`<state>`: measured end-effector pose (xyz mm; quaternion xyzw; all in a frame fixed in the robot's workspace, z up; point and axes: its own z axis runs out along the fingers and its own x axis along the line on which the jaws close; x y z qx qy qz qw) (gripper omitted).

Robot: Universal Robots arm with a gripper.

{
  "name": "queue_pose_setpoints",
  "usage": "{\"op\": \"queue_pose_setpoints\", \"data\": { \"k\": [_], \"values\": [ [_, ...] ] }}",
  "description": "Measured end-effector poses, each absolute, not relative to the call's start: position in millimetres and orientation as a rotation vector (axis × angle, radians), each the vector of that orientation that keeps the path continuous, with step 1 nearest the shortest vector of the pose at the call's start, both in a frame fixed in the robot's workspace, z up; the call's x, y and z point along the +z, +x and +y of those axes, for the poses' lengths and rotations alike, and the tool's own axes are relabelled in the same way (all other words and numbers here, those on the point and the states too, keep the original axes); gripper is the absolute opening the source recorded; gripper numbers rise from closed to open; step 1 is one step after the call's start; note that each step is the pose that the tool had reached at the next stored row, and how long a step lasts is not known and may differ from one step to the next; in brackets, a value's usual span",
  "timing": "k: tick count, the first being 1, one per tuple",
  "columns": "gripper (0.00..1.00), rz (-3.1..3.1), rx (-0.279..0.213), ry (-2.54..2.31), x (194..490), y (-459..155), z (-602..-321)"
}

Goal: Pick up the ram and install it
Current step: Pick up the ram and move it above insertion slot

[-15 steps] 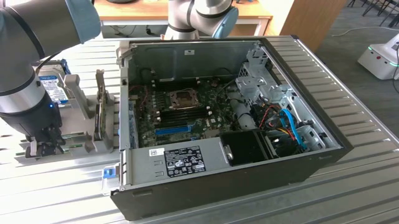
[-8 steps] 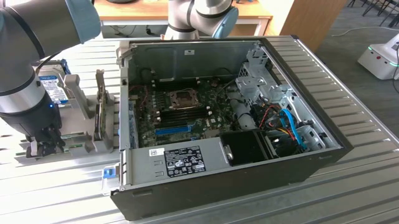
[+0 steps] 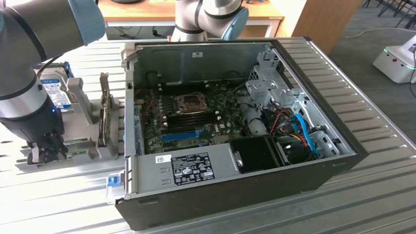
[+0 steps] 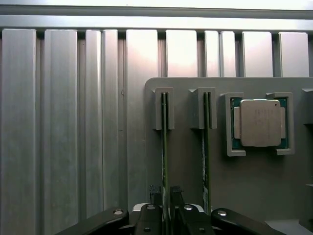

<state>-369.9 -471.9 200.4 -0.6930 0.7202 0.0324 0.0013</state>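
Next, my gripper grabs the green ram stick by its long top edge (image 4: 165, 166) to install the stick on the motherboard.
The ram (image 4: 165, 137) is a thin green stick standing on edge in a slot of the grey holder plate (image 4: 186, 176). A second stick like it (image 4: 206, 142) stands in the neighbouring slot. My gripper (image 4: 165, 194) is lowered over the near end of the first stick, open, with one fingertip (image 4: 155, 193) close on each side of it and a slim gap to each. In the exterior view the gripper (image 3: 40, 155) is down at the holder (image 3: 78, 151), to the left of the open computer case (image 3: 227, 122).
A processor chip (image 4: 259, 122) lies in a pocket of the holder beside the sticks. A hard drive with a blue label (image 3: 53, 92) stands behind the arm. Inside the case the motherboard (image 3: 195, 117) lies exposed, with a blue slot strip (image 3: 179, 135). The table is ribbed metal (image 3: 364, 195).
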Motion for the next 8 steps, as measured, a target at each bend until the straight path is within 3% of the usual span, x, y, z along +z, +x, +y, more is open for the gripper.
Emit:
{"op": "queue_pose_setpoints", "data": {
  "k": [8],
  "values": [
    [0.21, 2.255, 0.102, -2.182, 200.4, -369.4, -471.8]
  ]
}}
